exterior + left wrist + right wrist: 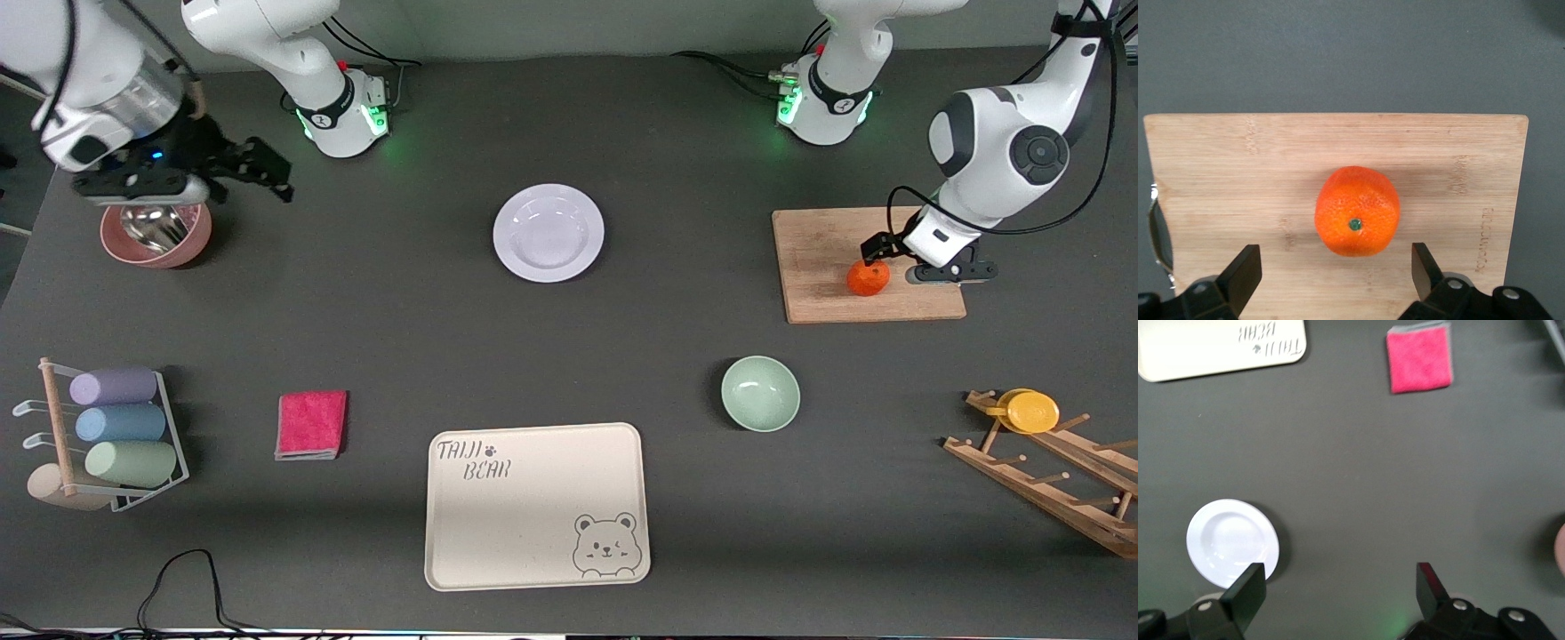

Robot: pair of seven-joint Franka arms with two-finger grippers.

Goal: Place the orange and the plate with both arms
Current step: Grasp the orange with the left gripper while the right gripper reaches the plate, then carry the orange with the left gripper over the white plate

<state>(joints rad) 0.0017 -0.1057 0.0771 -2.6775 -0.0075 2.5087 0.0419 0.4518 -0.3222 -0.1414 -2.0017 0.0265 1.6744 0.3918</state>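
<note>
The orange (pixel 868 278) should go on the white plate (pixel 548 233), so my left gripper should grip the orange by its round sides next.
The orange (pixel 868 278) sits on a wooden cutting board (pixel 818 249) toward the left arm's end of the table. My left gripper (pixel 920 262) hangs open just over the board beside the orange. In the left wrist view the orange (pixel 1357 211) lies just ahead of the gap between the open fingers (pixel 1336 267), untouched, on the board (pixel 1238 167). The white plate (pixel 548 233) rests empty on the table between the arm bases. My right gripper (pixel 178 182) is open and empty, high over the table between the plate and a pink bowl. The right wrist view (pixel 1338 587) shows the plate (pixel 1231 540) far below.
A pink bowl (pixel 156 233) holding a metal ladle is off to one side of the right gripper. A pale green bowl (pixel 760 393), a cream bear tray (pixel 533 507), a pink cloth (pixel 311 424), a cup rack (pixel 116 436) and a wooden rack with a yellow mug (pixel 1031 412) lie nearer the camera.
</note>
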